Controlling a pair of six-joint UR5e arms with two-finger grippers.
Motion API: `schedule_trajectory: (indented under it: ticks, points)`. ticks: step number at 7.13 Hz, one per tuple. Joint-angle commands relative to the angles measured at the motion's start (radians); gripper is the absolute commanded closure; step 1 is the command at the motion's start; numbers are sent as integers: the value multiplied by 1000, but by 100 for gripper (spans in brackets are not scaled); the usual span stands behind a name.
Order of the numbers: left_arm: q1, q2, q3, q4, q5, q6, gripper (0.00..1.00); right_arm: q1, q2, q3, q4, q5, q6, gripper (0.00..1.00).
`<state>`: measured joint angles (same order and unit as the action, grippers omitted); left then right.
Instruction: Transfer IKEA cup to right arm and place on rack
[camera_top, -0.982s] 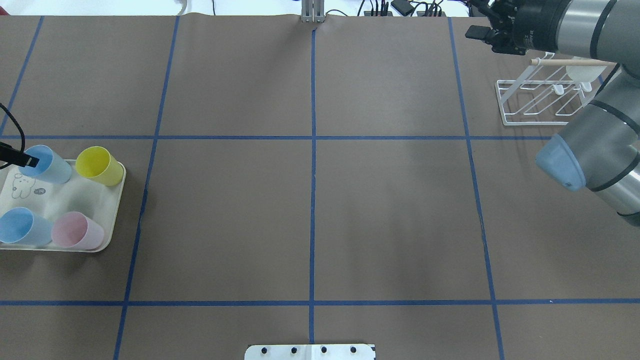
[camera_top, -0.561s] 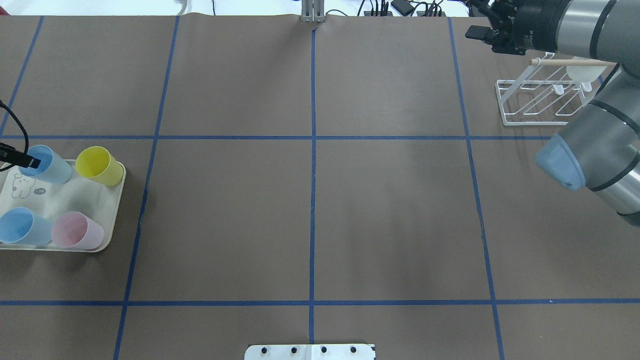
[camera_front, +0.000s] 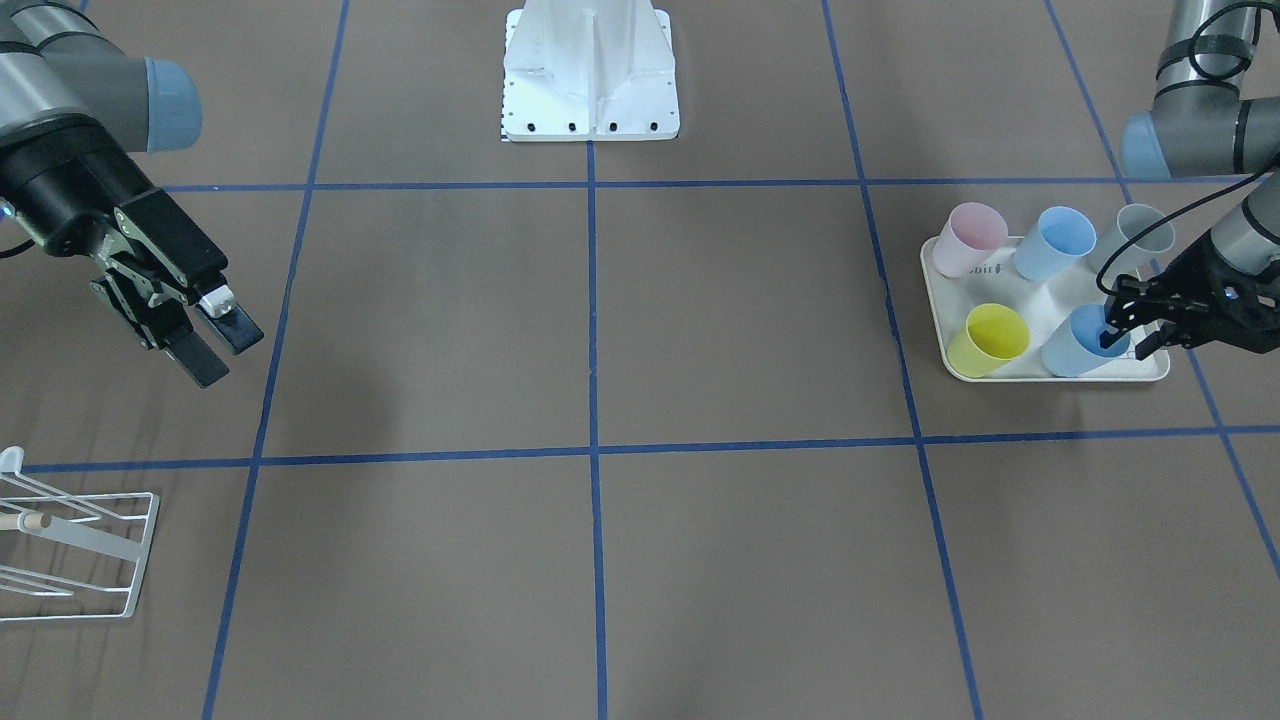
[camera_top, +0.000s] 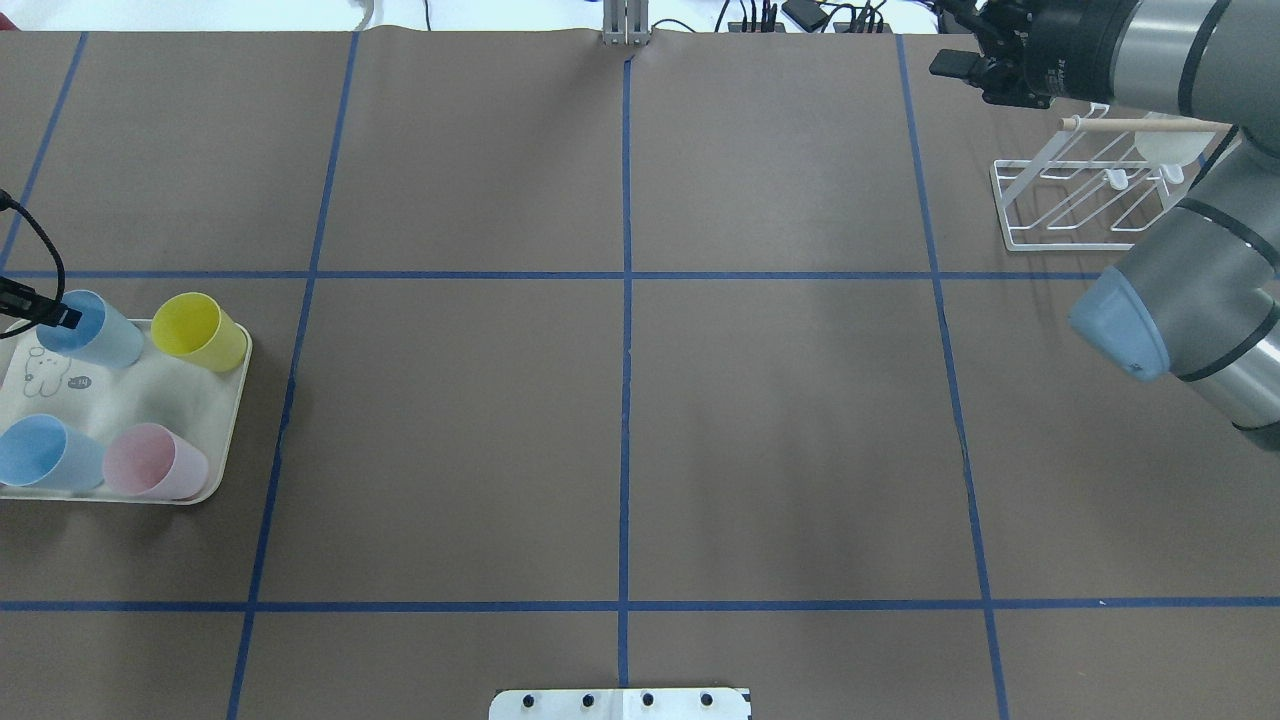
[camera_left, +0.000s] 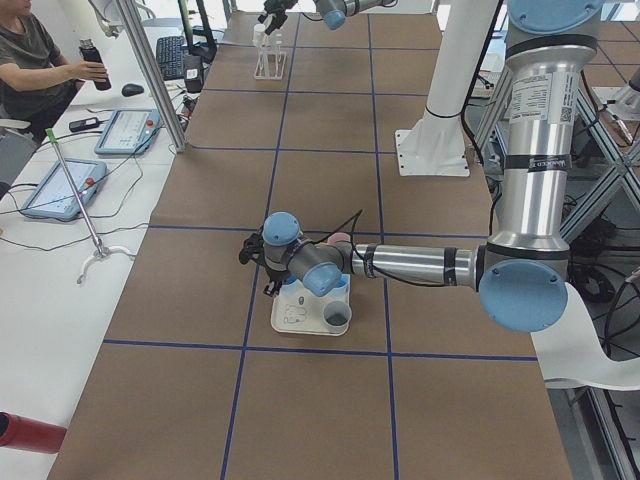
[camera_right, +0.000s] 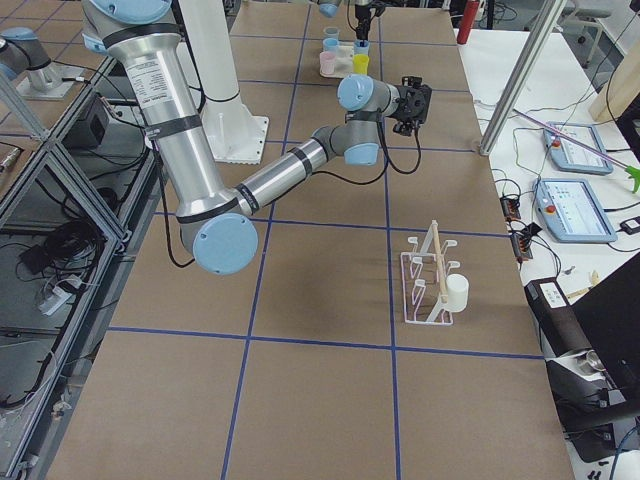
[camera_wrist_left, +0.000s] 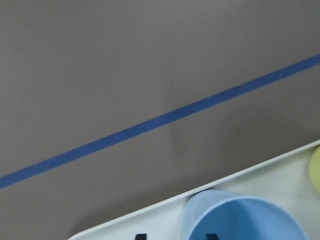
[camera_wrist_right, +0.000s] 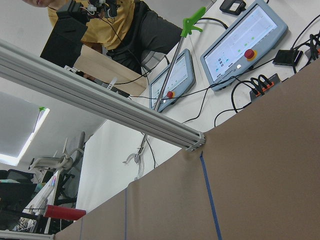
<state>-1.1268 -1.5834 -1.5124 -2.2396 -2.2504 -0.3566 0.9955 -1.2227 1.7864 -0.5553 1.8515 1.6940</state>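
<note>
I should next grab the blue cup by its thin rim (camera_front: 1118, 349) with my left gripper, because the blue cup's opening (camera_front: 1100, 331) is wider than the gap between my fingers.
A blue cup (camera_top: 92, 330) stands at the far corner of the cream tray (camera_top: 125, 395), next to a yellow cup (camera_top: 200, 332). My left gripper (camera_front: 1127, 338) is closing at this blue cup (camera_front: 1078, 345), one finger inside the rim and one outside. The left wrist view shows the blue cup's rim (camera_wrist_left: 240, 217) between the two fingertips at the bottom edge. My right gripper (camera_front: 222, 352) is open and empty, held above the table near the white wire rack (camera_top: 1085, 195). A white cup (camera_right: 456, 292) hangs on the rack (camera_right: 428, 285).
The tray also holds a second blue cup (camera_top: 40, 452), a pink cup (camera_top: 155, 462) and a grey cup (camera_front: 1140, 235). The white robot base (camera_front: 590, 70) stands at the table's middle edge. Operators and control tablets (camera_right: 575, 210) are beyond the far side.
My left gripper has shifted slightly at the blue cup's rim, and its cable has moved. The right arm has barely moved.
</note>
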Motion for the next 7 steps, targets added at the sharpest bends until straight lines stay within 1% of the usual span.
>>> schedule_trajectory:
  ticks: [1,2,3,4,5,6,7]
  points:
    - [-1,-1,0,0,2,-2,69,0,0,1,0,0,-1,0]
    - [-1,0,0,0,5,-2,96,2,0,1,0,0,-1,0]
    - [-1,3,-12,2,2,-7,100,2,0,1,0,0,-1,0]
    - [-7,19,-58,8,0,-10,100,2,0,1,0,0,-1,0]
    - [-11,55,-101,12,0,-10,100,2,0,1,0,0,-1,0]
    - [-40,62,-123,17,-1,-8,100,2,0,2,0,0,1,0]
    - [-103,50,-138,61,-3,-10,100,2,0,2,0,0,0,0]
